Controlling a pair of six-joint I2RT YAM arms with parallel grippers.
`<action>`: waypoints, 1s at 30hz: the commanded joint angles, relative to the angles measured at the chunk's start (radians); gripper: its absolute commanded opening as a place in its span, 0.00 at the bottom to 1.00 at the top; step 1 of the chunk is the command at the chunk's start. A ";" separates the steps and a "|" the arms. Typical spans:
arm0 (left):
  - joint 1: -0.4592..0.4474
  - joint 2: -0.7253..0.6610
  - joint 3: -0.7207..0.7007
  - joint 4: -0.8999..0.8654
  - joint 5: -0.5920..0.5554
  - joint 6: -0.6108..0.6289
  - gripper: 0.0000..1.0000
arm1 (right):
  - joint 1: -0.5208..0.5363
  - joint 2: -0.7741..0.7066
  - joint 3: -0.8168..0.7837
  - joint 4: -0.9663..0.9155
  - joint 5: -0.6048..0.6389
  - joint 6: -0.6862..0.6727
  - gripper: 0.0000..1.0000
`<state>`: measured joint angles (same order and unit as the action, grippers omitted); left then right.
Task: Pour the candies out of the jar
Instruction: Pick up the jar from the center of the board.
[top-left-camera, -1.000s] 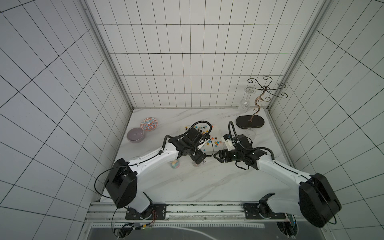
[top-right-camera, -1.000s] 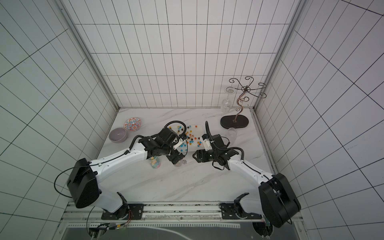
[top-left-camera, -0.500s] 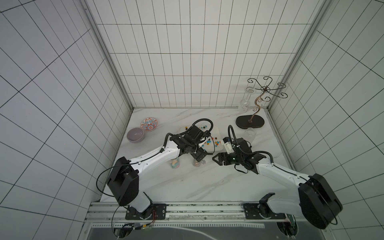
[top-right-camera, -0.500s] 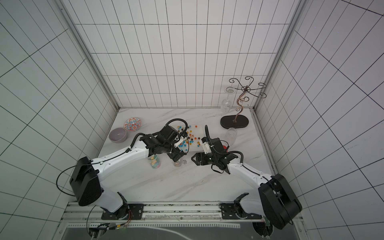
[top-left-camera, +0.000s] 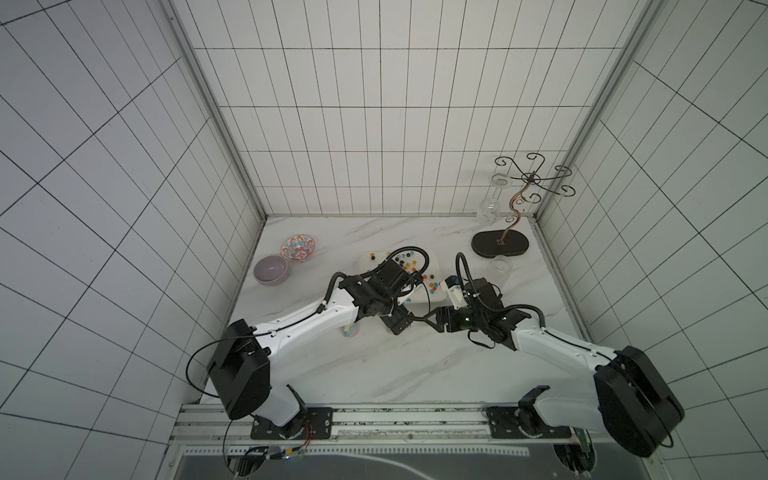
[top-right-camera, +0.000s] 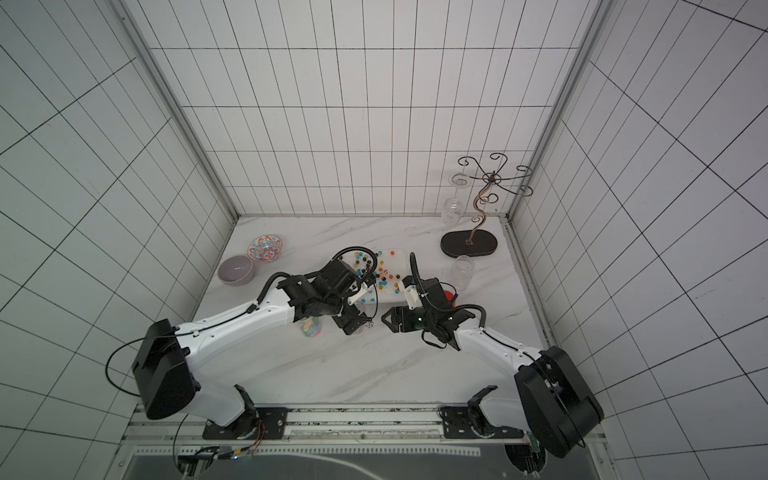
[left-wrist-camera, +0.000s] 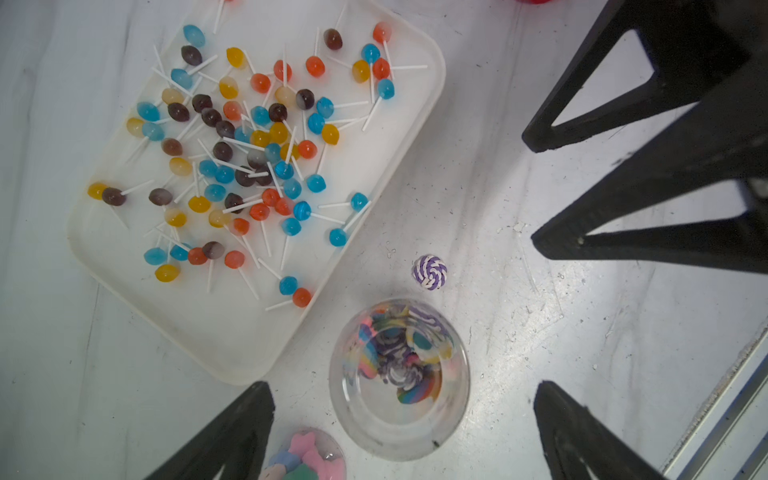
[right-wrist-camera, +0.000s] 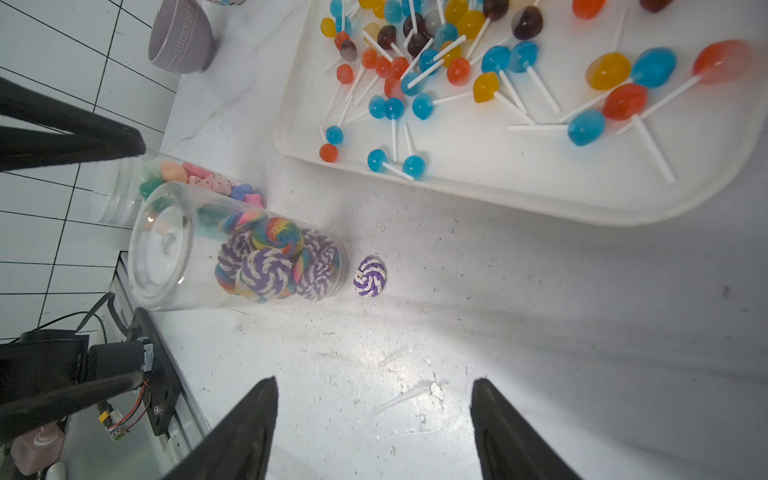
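Observation:
My left gripper grabs the jar from above next, across its sides near the closed end, leaving the table end open to pour candies out.
A clear jar (left-wrist-camera: 399, 378) stands on end on the marble table, with swirl-disc candies (right-wrist-camera: 270, 266) piled at its table end. One purple-and-white swirl candy (left-wrist-camera: 430, 272) lies loose beside it. Seen from above, my left gripper (left-wrist-camera: 403, 415) is open, its fingers (left-wrist-camera: 232, 432) on either side of the jar and not touching it. In both top views this gripper (top-left-camera: 397, 322) hides most of the jar. My right gripper (right-wrist-camera: 374, 386) is open and empty, pointing at the jar (right-wrist-camera: 232, 249) from a short way off.
A second jar of pastel lumps (right-wrist-camera: 187, 183) stands close to the left of the first. The white tray (left-wrist-camera: 232, 340) next to them holds several lollipops. An empty jar (top-left-camera: 500, 270), a red lid (top-right-camera: 449, 297), two bowls (top-left-camera: 272, 270) and a wire glass stand (top-left-camera: 500, 243) lie farther off.
Both grippers have shifted a little toward the table's front edge. Their jaws have not changed.

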<state>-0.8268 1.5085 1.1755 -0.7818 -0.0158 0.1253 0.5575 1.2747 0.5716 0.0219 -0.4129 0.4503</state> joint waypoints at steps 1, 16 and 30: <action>-0.003 0.001 -0.034 0.061 -0.005 -0.038 0.97 | 0.010 0.009 -0.068 0.055 -0.027 0.033 0.74; -0.018 0.066 -0.075 0.216 -0.026 -0.101 0.97 | 0.014 0.060 -0.121 0.185 -0.112 0.091 0.72; -0.020 0.066 -0.152 0.228 -0.101 -0.101 0.75 | 0.052 0.121 -0.117 0.230 -0.128 0.097 0.70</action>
<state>-0.8425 1.5715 1.0382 -0.5854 -0.0902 0.0349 0.5926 1.3796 0.4839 0.2192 -0.5171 0.5377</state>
